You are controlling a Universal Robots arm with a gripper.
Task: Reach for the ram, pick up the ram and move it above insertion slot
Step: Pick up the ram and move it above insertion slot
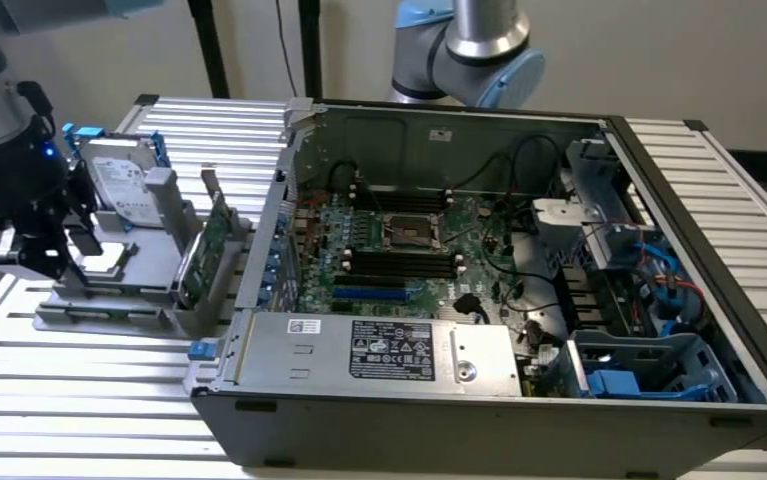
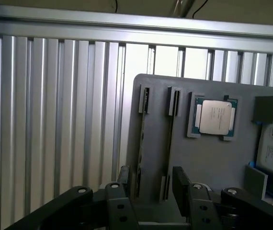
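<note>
Holder posts hold both ends of the thin ram, so my gripper will next grab it by the middle of its long top edge (image 2: 142, 142).
My gripper (image 2: 152, 184) hangs open over the near end of a grey holder block (image 2: 213, 163); its two black fingers (image 2: 179, 179) straddle a pair of long narrow slots (image 2: 142, 143). A thin dark edge runs along each slot, and I cannot tell for sure whether it is the ram. In the exterior view the gripper (image 1: 47, 262) sits at the left end of the same holder (image 1: 103, 300), apart from the open computer case. The black insertion slots (image 1: 403, 262) lie on the green motherboard inside the case.
On the holder sit a square silver processor (image 2: 214, 117), a silver hard drive (image 1: 123, 185) with blue rails, and an upright green expansion card (image 1: 200, 255). The case wall (image 1: 276, 230) rises between holder and motherboard. A ribbed aluminium table (image 1: 76, 380) lies underneath.
</note>
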